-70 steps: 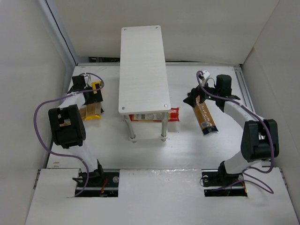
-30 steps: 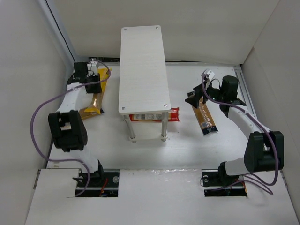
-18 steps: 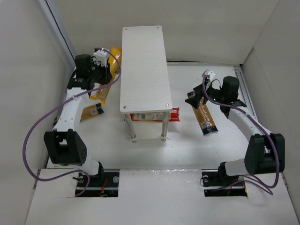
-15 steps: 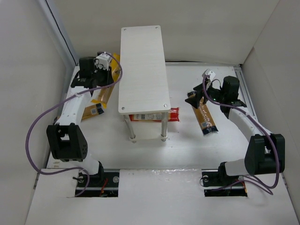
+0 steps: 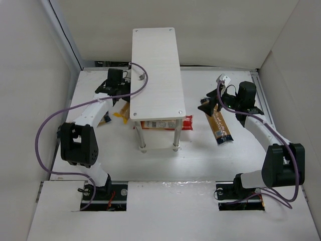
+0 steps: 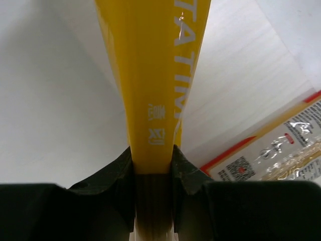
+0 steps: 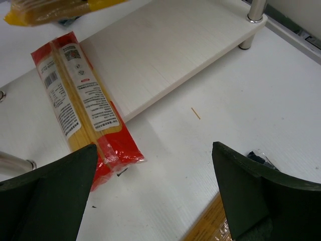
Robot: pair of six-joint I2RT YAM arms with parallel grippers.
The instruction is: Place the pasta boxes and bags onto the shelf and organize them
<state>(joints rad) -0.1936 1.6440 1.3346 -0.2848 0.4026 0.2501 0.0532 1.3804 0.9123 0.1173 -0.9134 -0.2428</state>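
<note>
My left gripper is still above the lower board with the long yellow pasta pack partly past the board's edge, so lowering comes first; if I opened now, the pack would drop short.
My left gripper [image 6: 153,159] is shut on a long yellow pasta pack [image 6: 153,75], which points over the lower board [image 6: 241,85] of the shelf. From above, the left gripper [image 5: 119,86] sits at the left edge of the shelf's top board [image 5: 155,65]. The red pack [image 5: 168,123] lies on the lower board, also seen in the left wrist view [image 6: 281,150] and the right wrist view [image 7: 80,100]. My right gripper [image 5: 208,107] stands open above the far end of a golden-brown pack [image 5: 219,126] on the table. Nothing is between its fingers [image 7: 155,193].
Another pack with a dark end [image 5: 104,119] lies on the table left of the shelf, beside a yellow pack end [image 5: 122,112]. A silver shelf leg [image 7: 256,7] stands at the board's far corner. White walls enclose the table on three sides.
My left arm has lifted the yellow pack and swung it right, from the left wall to the shelf's left edge. The right arm has shifted slightly to the right.
</note>
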